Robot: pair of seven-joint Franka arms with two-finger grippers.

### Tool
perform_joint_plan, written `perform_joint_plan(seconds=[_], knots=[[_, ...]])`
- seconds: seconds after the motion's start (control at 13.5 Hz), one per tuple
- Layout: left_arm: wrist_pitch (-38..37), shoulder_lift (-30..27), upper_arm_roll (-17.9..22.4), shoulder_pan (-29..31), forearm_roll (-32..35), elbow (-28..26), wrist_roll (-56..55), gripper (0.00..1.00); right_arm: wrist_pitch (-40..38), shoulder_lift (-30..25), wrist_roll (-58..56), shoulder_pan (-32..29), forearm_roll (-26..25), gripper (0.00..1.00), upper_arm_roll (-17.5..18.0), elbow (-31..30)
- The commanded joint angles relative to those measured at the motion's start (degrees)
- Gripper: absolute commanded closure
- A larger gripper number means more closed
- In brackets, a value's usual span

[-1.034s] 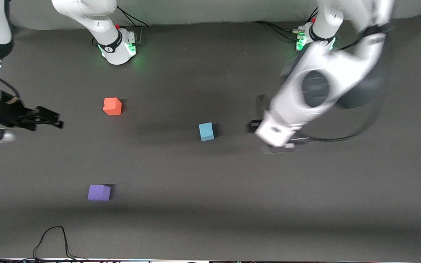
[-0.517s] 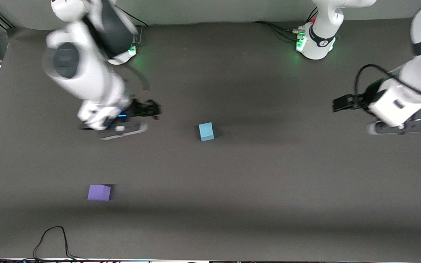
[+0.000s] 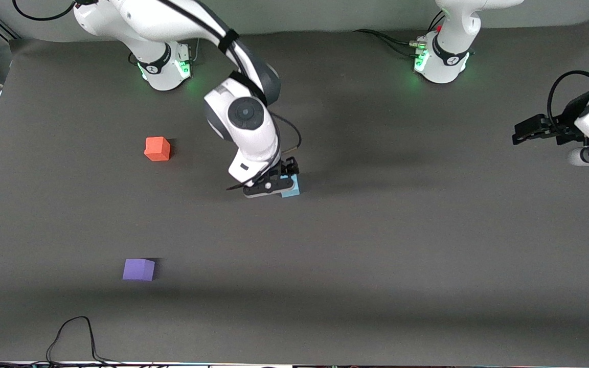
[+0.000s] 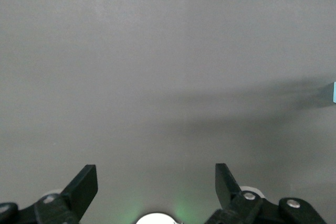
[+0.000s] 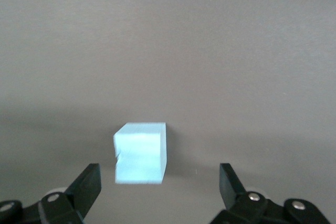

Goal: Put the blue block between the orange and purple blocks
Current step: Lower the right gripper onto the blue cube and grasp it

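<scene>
I need to grab the blue block (image 3: 291, 188) by its opposite sides with my right gripper next, so that I can set it between orange and purple.
The blue block (image 3: 291, 188) sits mid-table, partly covered by my right gripper (image 3: 280, 180), which is low over it. In the right wrist view the blue block (image 5: 140, 153) lies just ahead of the open fingers (image 5: 86, 184), closer to one of them, with my right gripper (image 5: 157, 187) empty. The orange block (image 3: 157, 148) sits toward the right arm's end. The purple block (image 3: 138, 269) is nearer the front camera than the orange one. My left gripper (image 3: 518, 134) is open and empty over the left arm's end of the table, also in its wrist view (image 4: 156, 182).
A black cable (image 3: 72, 332) loops at the table's front edge near the purple block. The arm bases (image 3: 164, 64) (image 3: 440, 56) stand along the back. A sliver of the blue block (image 4: 334, 92) shows at the edge of the left wrist view.
My right arm has swung from its end of the table to the blue block and come down over it. My left arm has drawn back from the block to its own end.
</scene>
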Motion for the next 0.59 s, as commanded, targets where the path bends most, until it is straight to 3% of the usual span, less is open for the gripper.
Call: perform_joint_plan(seconds=[0.0, 0.22, 0.52], knots=[[2.0, -4.1, 0.4, -1.0, 1.0, -3.6, -0.3, 0.00, 6.2, 3.1, 6.0, 3.1, -0.9, 0.00, -0.4, -1.5], [-2.5, -0.1, 4.9, -4.9, 1.0, 3.6, 0.0, 0.00, 11.7, 6.6, 6.7, 3.3, -0.9, 0.00, -0.3, -1.4], [-1.3, 0.1, 4.7, -4.9, 2.6, 3.2, 0.0, 0.00, 12.2, 8.3, 7.9, 4.5, -1.1, 0.00, -0.4, -1.6]])
